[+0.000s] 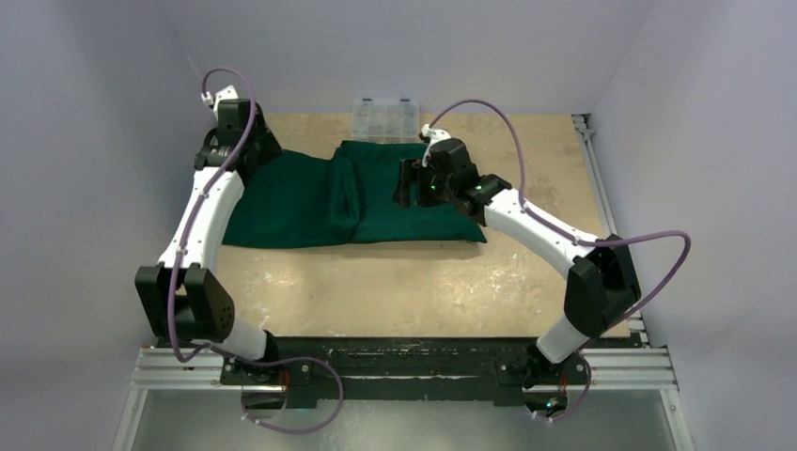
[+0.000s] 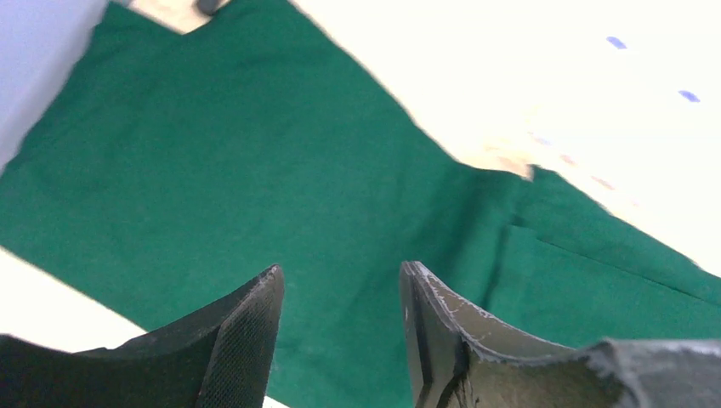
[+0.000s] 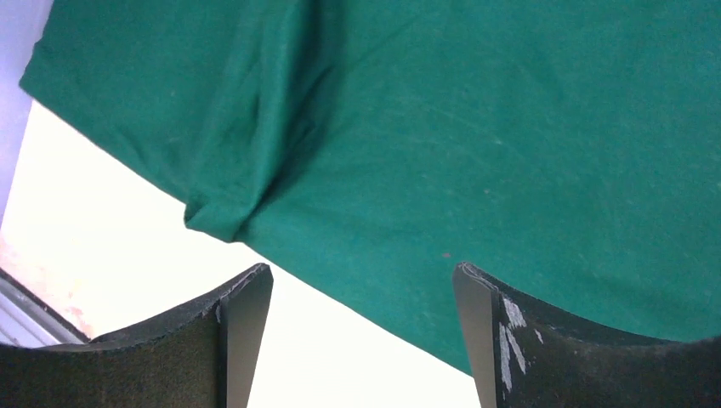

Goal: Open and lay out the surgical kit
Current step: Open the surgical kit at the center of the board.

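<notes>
My right gripper picks up the cloth wrap's top layer beside the cloth wrap's middle fold next, to open the cloth wrap toward the metal bar.
The dark green cloth wrap lies across the far middle of the table. Its left flap is spread flat, and its right part is still a folded bundle with a ridge down the middle. My left gripper is open and empty, hovering over the flat left flap, jaws apart. My right gripper is open and empty above the bundle's near edge, jaws wide apart astride the cloth's edge. The wire-mesh tray, instruments and gauze packets are hidden.
A clear plastic compartment box stands at the back edge just behind the cloth. Grey walls close in on the left, back and right. A metal rail runs along the table's right side. Bare tabletop lies in front of the cloth.
</notes>
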{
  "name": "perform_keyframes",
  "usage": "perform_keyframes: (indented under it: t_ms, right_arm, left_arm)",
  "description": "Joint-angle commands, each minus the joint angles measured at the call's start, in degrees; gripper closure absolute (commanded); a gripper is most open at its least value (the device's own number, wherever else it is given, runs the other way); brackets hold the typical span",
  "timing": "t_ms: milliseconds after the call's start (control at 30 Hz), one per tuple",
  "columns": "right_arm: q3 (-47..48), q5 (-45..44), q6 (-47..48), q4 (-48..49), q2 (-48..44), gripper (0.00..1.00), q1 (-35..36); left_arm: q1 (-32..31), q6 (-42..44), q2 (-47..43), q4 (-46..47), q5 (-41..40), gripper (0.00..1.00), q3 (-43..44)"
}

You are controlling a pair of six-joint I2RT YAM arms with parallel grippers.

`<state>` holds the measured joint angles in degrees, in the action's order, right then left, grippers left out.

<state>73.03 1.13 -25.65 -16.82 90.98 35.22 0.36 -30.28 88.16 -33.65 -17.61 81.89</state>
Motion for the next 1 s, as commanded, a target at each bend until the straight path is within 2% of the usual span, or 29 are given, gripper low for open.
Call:
perform_keyframes:
  t_ms: [0, 200, 500, 767, 833, 967]
  right_arm:
    - [5.92, -2.09, 2.97, 2.52, 3.38, 0.18, 3.16]
    - [13.08, -4.28, 4.56, 0.95, 10.14, 0.16, 8.68]
    - [21.85, -10.91, 4.99, -4.39, 19.70, 0.17, 16.64]
    - [24.21, -9.60, 8.52, -3.93, 24.64, 0.20, 20.52]
    - [25.93, -11.71, 8.53, -5.21, 26.58, 0.24, 20.93]
    - [29.60, -20.84, 8.14, -8.21, 30.14, 0.40, 21.12]
  left_arm:
    - [0.03, 1.75, -5.10, 5.53, 9.43, 0.48, -2.68]
    - [0.01, 3.51, -9.96, 8.19, 11.85, 0.47, -5.42]
    - [0.03, 4.43, -13.45, -2.63, 2.27, 0.44, 5.64]
    - [0.01, 4.93, -13.76, -4.85, 0.68, 0.41, 6.89]
    - [0.06, 4.17, -13.50, -5.38, -0.89, 0.42, 6.57]
    - [0.07, 3.48, -14.06, -4.99, -5.20, 0.42, 4.69]
